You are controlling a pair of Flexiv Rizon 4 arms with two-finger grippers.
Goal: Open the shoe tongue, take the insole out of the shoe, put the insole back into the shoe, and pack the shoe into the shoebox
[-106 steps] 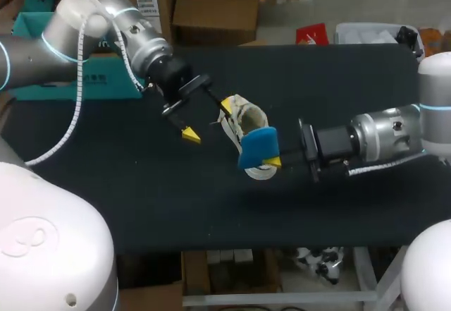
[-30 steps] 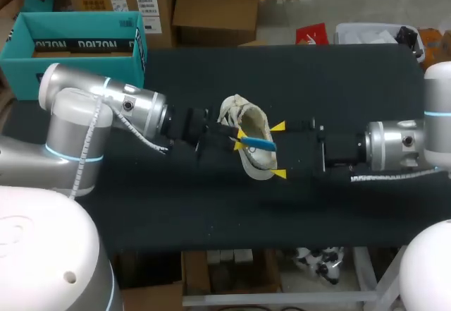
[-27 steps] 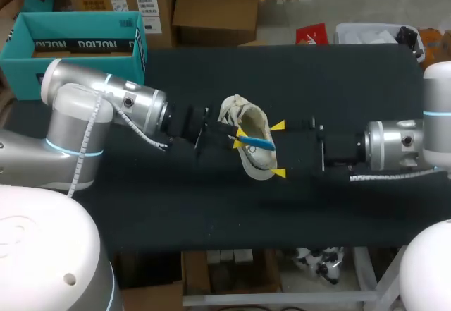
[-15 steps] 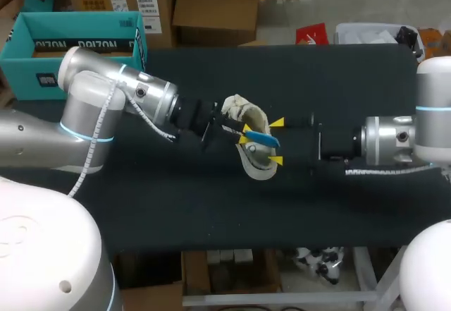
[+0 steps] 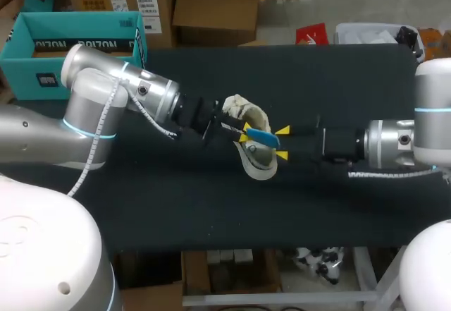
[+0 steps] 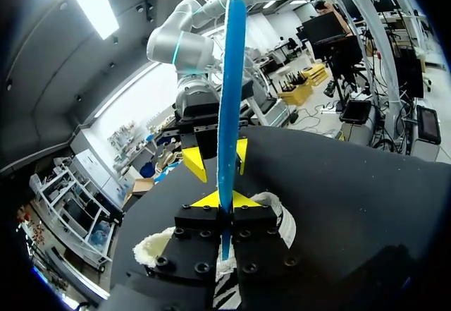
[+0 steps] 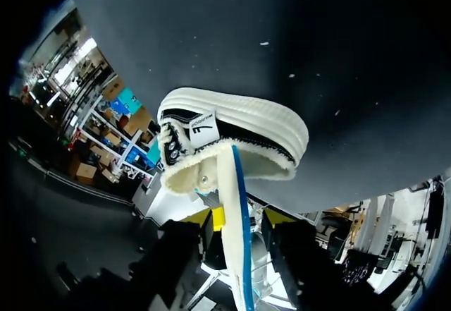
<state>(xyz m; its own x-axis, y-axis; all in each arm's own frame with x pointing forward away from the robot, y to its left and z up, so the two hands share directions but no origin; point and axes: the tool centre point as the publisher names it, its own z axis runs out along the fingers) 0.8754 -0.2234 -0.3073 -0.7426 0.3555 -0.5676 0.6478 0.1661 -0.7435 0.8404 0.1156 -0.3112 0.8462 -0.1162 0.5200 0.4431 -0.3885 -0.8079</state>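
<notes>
My right gripper picks up the blue insole by its loose end (image 5: 273,141) next, to put it back into the cream shoe.
A cream shoe (image 5: 255,157) stands upright on its sole mid-table. My left gripper (image 5: 241,135) is shut on one end of the blue insole (image 5: 262,137), which juts out over the shoe's opening. From the left wrist the insole (image 6: 231,99) stands edge-on out of the left gripper (image 6: 225,202), and the right gripper (image 6: 218,161) faces it. My right gripper (image 5: 282,143) is open, one yellow tip on either side of the insole's free end. From the right wrist the insole (image 7: 236,205) runs between the right gripper (image 7: 241,219) fingers with small gaps, and the shoe (image 7: 239,124) lies ahead.
The open teal shoebox (image 5: 70,36) stands at the back left corner of the black table (image 5: 211,205). Both arms meet at the middle, above the shoe.
The right gripper's fingers have drawn much closer together around the insole's end. The left gripper with the insole has shifted slightly right and toward the back, and its arm has swung.
</notes>
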